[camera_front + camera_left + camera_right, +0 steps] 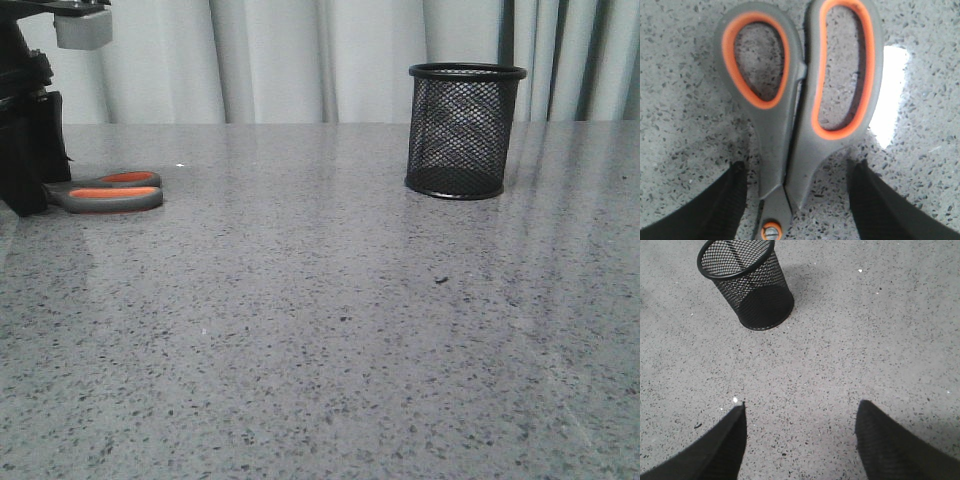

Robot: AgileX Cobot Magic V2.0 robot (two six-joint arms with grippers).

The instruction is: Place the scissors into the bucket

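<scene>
My fingers reach down to the table around the scissors' grey handle neck (785, 175), so my left gripper now closes on the scissors' neck.
The scissors (110, 192) lie flat on the table at the far left, grey handles with orange loops pointing right; their blades are hidden behind my left arm. In the left wrist view the scissors (795, 115) lie closed, and my left gripper (799, 172) is open with a finger on each side of the handle neck near the pivot screw, not touching it. The bucket (464, 130), a black mesh cup, stands upright at the back right and looks empty. It also shows in the right wrist view (747, 282). My right gripper (801, 412) is open and empty above bare table, short of the bucket.
The speckled grey table (320, 330) runs to a white curtain (300, 60) at the back. My left arm's black body (25, 140) stands at the far left edge. A bright light reflection (890, 95) lies on the table beside the handles.
</scene>
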